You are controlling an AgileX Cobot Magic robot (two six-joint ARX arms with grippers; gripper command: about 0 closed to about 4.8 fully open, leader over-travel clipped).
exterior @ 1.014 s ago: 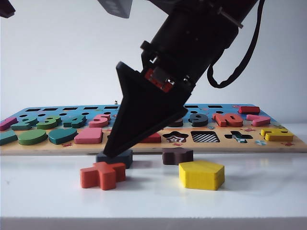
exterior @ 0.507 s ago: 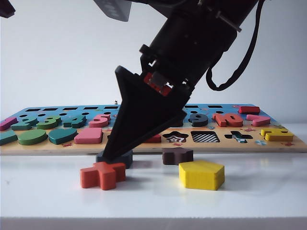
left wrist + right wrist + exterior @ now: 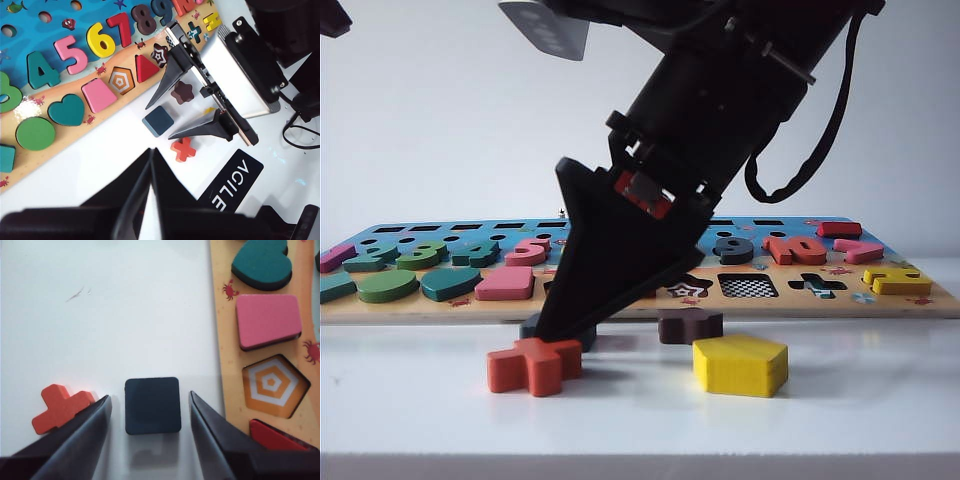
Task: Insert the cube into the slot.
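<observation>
The cube (image 3: 583, 337) needs to go into the checkerboard slot (image 3: 748, 286). My right gripper should grab it next by its two opposite sides.
The cube (image 3: 152, 405), flat and dark navy, lies on the white table just in front of the puzzle board (image 3: 440, 308). My right gripper (image 3: 149, 396) is open and straddles it, one finger on each side with a gap to both. In the exterior view the right gripper (image 3: 555, 325) points steeply down and hides most of the cube (image 3: 583, 337). The slot (image 3: 748, 286), a checkerboard square recess, is empty further right on the board. My left gripper (image 3: 151, 150) is shut on nothing, well back from the cube (image 3: 158, 120).
A red cross block (image 3: 59, 407) lies against the outside of one right finger. A brown star block (image 3: 690, 325) and a yellow pentagon block (image 3: 740, 364) sit on the table to the right. The board edge runs close beside the other finger.
My right gripper has sunk slightly lower around the cube, its jaws at the same width. The cube and the left gripper have not moved.
</observation>
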